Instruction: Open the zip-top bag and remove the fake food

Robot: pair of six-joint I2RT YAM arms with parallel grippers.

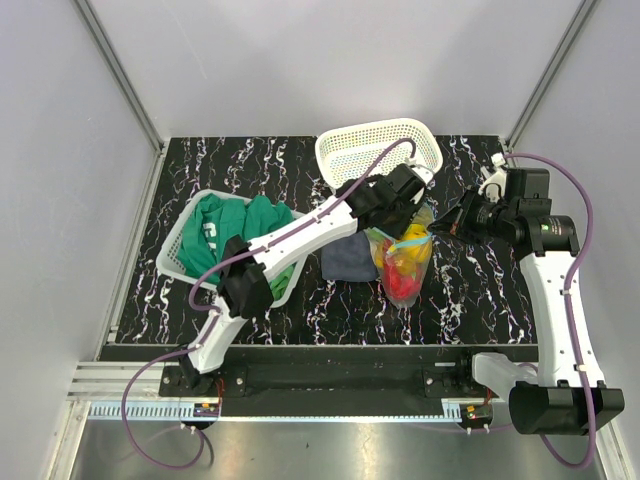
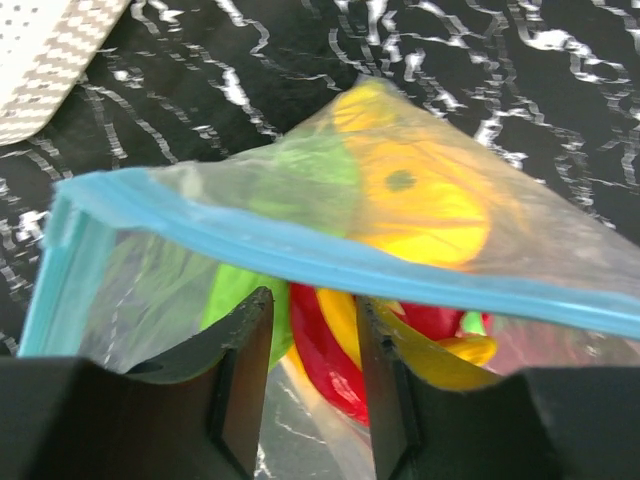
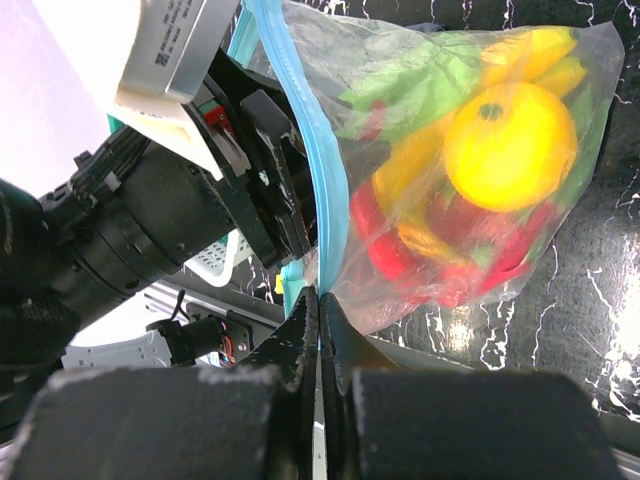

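The left gripper grips the red chili across its narrow body (image 2: 322, 348) near the bag's opening next, to draw it out lengthwise.
The zip-top bag (image 1: 404, 262) lies mid-table, and its teal zip strip (image 2: 300, 255) is raised towards both grippers. Fake food fills it: a yellow round piece (image 3: 510, 145), a red chili (image 2: 320, 350) and a green piece (image 2: 235, 300). My right gripper (image 3: 322, 300) is shut on one lip of the zip strip (image 3: 318, 200) from the right; it also shows in the top view (image 1: 437, 229). My left gripper (image 2: 312, 330) reaches into the bag's mouth under the strip. Its jaws stand apart, with the chili just beyond the tips. From above the left gripper (image 1: 408, 218) sits over the bag's top.
A white perforated basket (image 1: 380, 150) stands at the back. A second basket (image 1: 175, 255) at the left holds green clothing (image 1: 240, 225). A dark blue folded cloth (image 1: 348, 258) lies just left of the bag. Grey walls enclose the black marbled table (image 1: 470, 280).
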